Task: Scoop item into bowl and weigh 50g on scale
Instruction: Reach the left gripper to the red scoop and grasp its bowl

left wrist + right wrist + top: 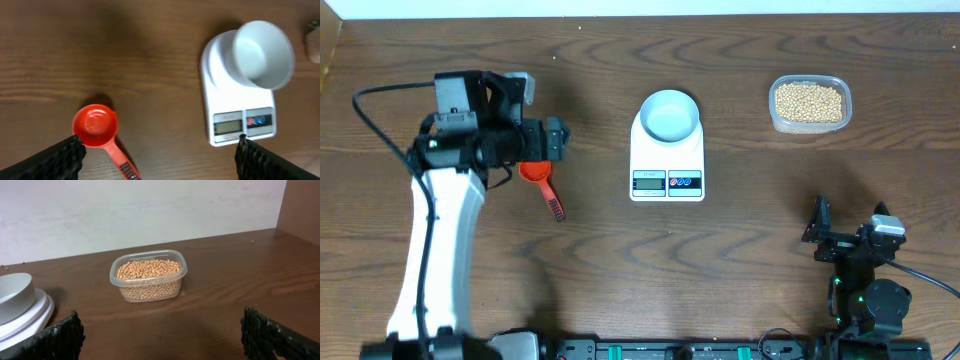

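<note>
My left gripper grabs the orange scoop by its cup rim [527, 164] [84, 109] next, to the side of the handle, leaving the handle free to hand over.
The tan beans [809, 101] fill a clear plastic tub [841, 120] at the back right, also in the right wrist view [148, 279]. The white bowl [670, 115] stands empty on the white scale [667, 165] at mid table, also in the left wrist view [262, 52]. An orange scoop [538, 180] lies on the table left of the scale, cup empty [95, 125]. My left gripper [552, 140] is open, hovering above the scoop [159, 157]. My right gripper [820, 230] is open and empty near the front right [162, 335].
A pale wall runs behind the table's far edge [150, 210]. The scale's display and buttons [244, 123] face the front. Bare wood lies between the scale and the tub.
</note>
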You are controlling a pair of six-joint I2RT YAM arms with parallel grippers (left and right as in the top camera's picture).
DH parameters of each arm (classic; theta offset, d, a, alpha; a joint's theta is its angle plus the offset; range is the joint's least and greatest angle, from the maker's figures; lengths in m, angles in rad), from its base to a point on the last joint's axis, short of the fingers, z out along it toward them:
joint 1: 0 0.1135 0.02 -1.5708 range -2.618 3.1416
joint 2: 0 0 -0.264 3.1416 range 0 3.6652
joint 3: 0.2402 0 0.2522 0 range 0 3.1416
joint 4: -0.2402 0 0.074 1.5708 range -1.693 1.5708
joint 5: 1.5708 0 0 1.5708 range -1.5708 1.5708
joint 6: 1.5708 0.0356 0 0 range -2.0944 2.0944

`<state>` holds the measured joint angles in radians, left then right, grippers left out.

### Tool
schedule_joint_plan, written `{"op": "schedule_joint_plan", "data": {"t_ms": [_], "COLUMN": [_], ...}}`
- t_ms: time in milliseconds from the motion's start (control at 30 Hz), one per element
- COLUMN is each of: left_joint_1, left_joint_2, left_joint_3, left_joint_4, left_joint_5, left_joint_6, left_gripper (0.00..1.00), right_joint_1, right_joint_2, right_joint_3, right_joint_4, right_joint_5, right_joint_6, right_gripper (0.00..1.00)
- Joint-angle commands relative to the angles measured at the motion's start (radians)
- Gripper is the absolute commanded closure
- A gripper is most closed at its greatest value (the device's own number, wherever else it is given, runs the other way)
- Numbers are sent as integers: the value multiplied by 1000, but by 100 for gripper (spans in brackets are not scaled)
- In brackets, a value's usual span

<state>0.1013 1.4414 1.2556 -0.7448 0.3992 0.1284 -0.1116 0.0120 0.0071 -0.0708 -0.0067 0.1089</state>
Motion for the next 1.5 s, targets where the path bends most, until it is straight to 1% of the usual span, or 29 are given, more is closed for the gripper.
{"op": "schedule_joint_plan", "data": {"t_ms": [0,33,67,133,267,400,833,933,1067,1233,1467], "left_joint_1": [52,68,82,105,130,133,133,130,130,130,130], "left_joint_2": [77,103,130,186,286,360,476,490,502,502,502], "left_joint_3": [16,16,16,16,16,16,8,7,4,-13,-72], "left_joint_4": [10,10,10,17,42,60,93,97,100,117,175], "left_joint_5": [-53,-91,-123,-163,-166,-180,-183,-183,-184,-183,-183], "left_joint_6": [-25,-37,-40,-40,-48,-64,-101,-100,-100,-100,-108], "left_gripper": [13,22,27,31,39,42,59,60,64,65,67], "right_joint_1": [10,10,10,10,10,10,10,10,10,10,10], "right_joint_2": [-5,-5,-5,-5,-5,-5,-5,-5,-5,-5,-5], "right_joint_3": [-2,-2,-2,-2,-2,-2,-2,-2,-2,-2,-2], "right_joint_4": [-5,-5,-5,-5,-5,-5,-5,-5,-5,-5,-5], "right_joint_5": [4,4,4,4,4,4,4,4,4,4,4], "right_joint_6": [-13,-13,-13,-13,-13,-13,-13,-13,-13,-13,-13], "right_gripper": [1,1,1,1,1,1,1,1,1,1,1]}}
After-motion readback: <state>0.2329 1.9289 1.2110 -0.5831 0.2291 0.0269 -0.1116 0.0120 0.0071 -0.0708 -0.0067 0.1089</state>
